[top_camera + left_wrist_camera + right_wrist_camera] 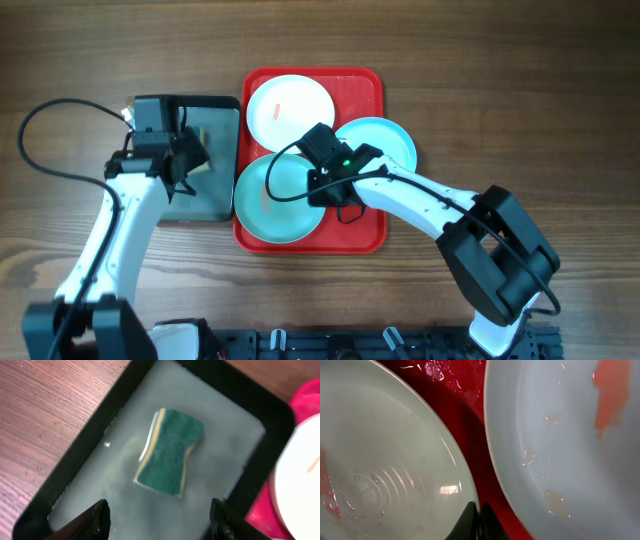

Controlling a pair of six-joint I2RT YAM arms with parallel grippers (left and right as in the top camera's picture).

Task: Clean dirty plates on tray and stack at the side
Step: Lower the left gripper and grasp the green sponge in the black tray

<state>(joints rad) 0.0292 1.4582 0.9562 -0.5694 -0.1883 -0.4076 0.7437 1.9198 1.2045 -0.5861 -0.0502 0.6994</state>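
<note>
My left gripper grabs the green sponge across its narrow middle [170,453] next, since the wide end stays free to clean dirty plates.
Three dirty plates lie on the red tray [366,236]: a white plate [290,108] at the back, a light blue plate [390,140] on the right and a second light blue plate [268,198] at the front left. Each of the two nearest the gripper shows an orange-red smear. My right gripper [318,162] is shut on the rim of the front-left plate [380,475], one finger over the plate and the other on the tray side [470,415]. The white plate [560,460] lies just behind it. My left gripper [160,522] hangs open over a green sponge [170,452], holding nothing.
The sponge lies in a wet grey tray with a black rim [222,105] that stands against the red tray's left side. Bare wooden table [520,90] surrounds both trays. The right arm's cable loops over the front-left plate.
</note>
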